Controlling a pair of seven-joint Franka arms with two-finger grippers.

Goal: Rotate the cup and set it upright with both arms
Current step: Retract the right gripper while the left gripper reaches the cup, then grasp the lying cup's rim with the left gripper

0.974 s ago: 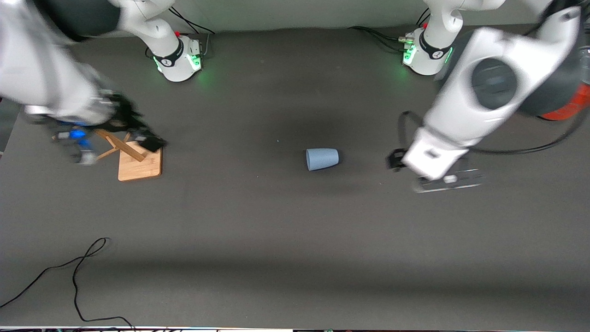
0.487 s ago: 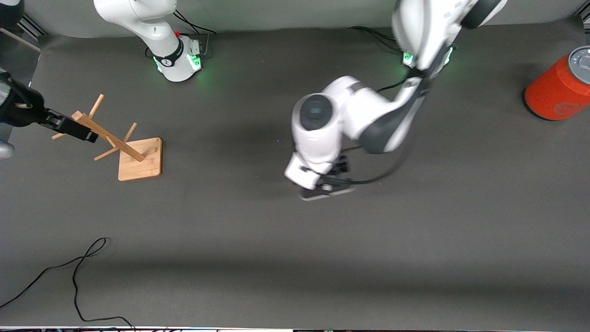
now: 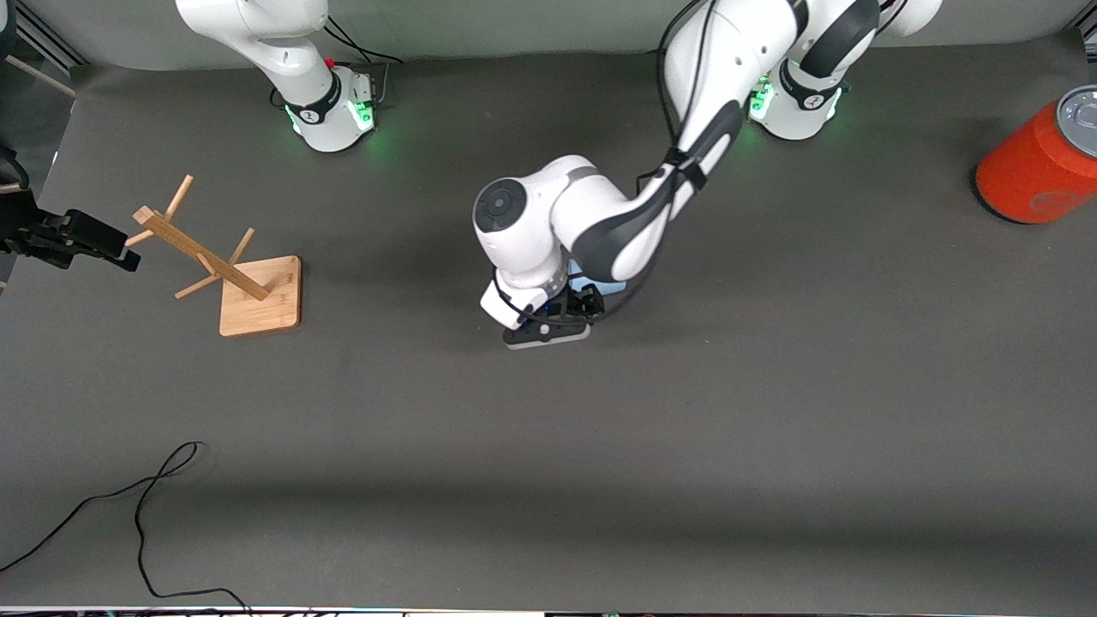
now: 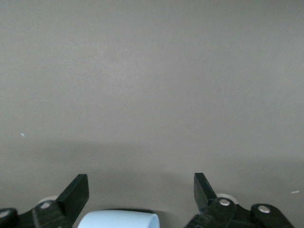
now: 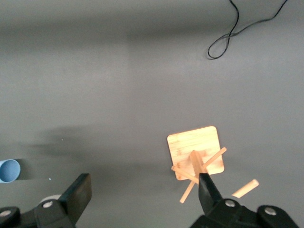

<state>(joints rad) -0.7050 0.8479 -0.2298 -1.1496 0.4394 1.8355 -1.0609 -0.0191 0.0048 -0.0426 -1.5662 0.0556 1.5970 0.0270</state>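
Note:
The pale blue cup (image 3: 601, 284) (image 4: 118, 219) has to be rotated and set upright, so the left gripper will next grab it by its rim.
The pale blue cup lies on its side at mid-table, and only a sliver (image 3: 594, 287) shows under my left wrist. In the left wrist view its side (image 4: 118, 220) lies between my open fingers. My left gripper (image 3: 576, 302) (image 4: 140, 187) is low over the cup, with one finger on each side and not touching it. My right gripper (image 3: 116, 248) (image 5: 142, 190) is open and empty in the air at the right arm's end of the table, beside the wooden rack. The right wrist view shows the cup's open mouth (image 5: 9, 171) far off.
A wooden peg rack (image 3: 231, 274) (image 5: 197, 159) stands toward the right arm's end. A big orange cylinder with a grey lid (image 3: 1037, 163) stands at the left arm's end. A black cable (image 3: 146, 506) (image 5: 232, 33) loops near the table's front edge.
My left arm swung in from its end of the table and came down over the cup, covering it. My right gripper drew back from over the rack toward the table's edge.

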